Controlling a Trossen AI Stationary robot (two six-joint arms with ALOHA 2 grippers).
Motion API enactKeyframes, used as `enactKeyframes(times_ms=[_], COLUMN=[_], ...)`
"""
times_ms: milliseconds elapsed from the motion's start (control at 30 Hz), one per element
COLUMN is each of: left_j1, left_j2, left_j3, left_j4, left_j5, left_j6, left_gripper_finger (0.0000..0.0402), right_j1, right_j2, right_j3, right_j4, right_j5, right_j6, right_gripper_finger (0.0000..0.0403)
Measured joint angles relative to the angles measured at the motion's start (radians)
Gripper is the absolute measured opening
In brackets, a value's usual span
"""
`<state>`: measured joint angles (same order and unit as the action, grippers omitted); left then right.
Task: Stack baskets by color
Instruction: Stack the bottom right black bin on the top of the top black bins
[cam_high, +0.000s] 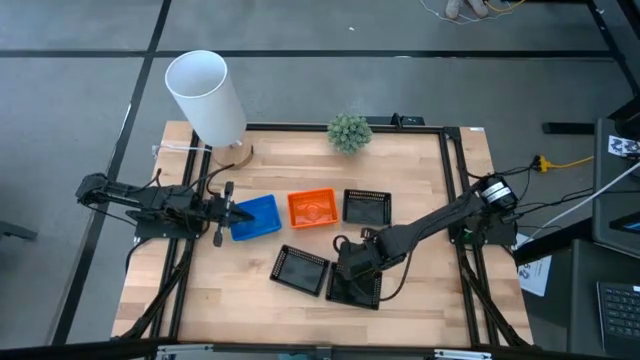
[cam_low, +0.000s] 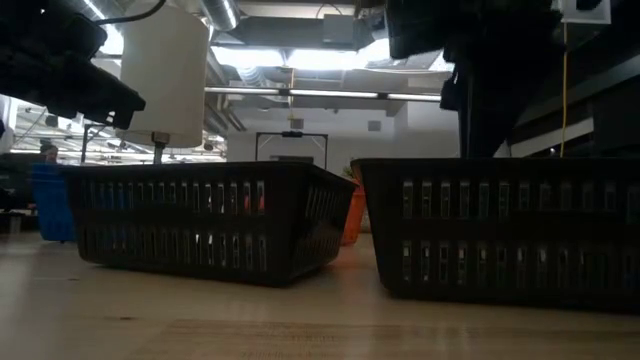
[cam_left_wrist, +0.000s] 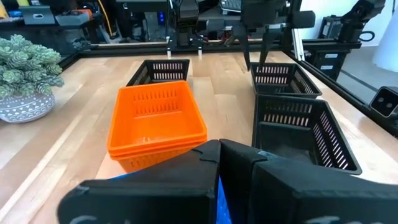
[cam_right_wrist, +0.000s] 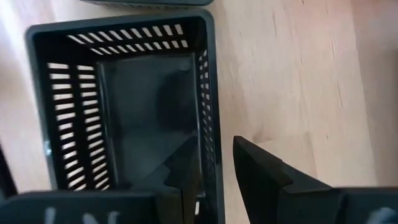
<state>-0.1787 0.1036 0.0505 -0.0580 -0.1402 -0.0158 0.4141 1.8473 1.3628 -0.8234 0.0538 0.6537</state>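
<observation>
Next, the right gripper grabs the front black basket by its long side's rim (cam_right_wrist: 213, 118), to stack the black baskets.
Three black baskets are on the table: one at the far right (cam_high: 366, 206), one nearer the middle (cam_high: 300, 268) and one near the front (cam_high: 355, 287). My right gripper (cam_right_wrist: 211, 148) hangs open over that front basket (cam_right_wrist: 118, 106) and points steeply down. One finger is inside its side wall (cam_right_wrist: 209, 93) and the other outside, and no touch shows. An orange basket stack (cam_left_wrist: 155, 121) sits mid-table beside the blue basket (cam_high: 257, 217). My left gripper (cam_high: 228, 212) waits, shut, at the blue basket's left edge.
A tall white cylinder (cam_high: 205, 95) stands at the table's far left corner. A small green plant (cam_high: 349, 132) stands at the far edge. Black frame rails (cam_high: 455, 200) run along the table's sides. Bare wood lies along the near edge (cam_high: 260, 315).
</observation>
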Motion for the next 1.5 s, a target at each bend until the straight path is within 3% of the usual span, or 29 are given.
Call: enactKeyframes(times_ms=[533,1033,1133,1267,1500], left_j1=[0.0,0.0,0.0,0.0,0.0], left_j2=[0.0,0.0,0.0,0.0,0.0], left_j3=[0.0,0.0,0.0,0.0,0.0], left_j4=[-0.002,-0.002,-0.002,-0.001,-0.001], left_j5=[0.0,0.0,0.0,0.0,0.0], left_j6=[0.0,0.0,0.0,0.0,0.0], left_gripper_finger=[0.0,0.0,0.0,0.0,0.0], right_j1=[0.003,0.041,0.041,0.041,0.041], right_j2=[0.019,0.019,0.019,0.019,0.017], right_j3=[0.0,-0.156,-0.157,-0.157,-0.126], right_j4=[0.002,0.127,0.126,0.127,0.072], right_j5=[0.029,0.041,0.041,0.03,-0.024], right_j6=[0.0,0.075,0.071,0.039,0.021], right_gripper_finger=[0.01,0.01,0.0081,0.0016,0.0003])
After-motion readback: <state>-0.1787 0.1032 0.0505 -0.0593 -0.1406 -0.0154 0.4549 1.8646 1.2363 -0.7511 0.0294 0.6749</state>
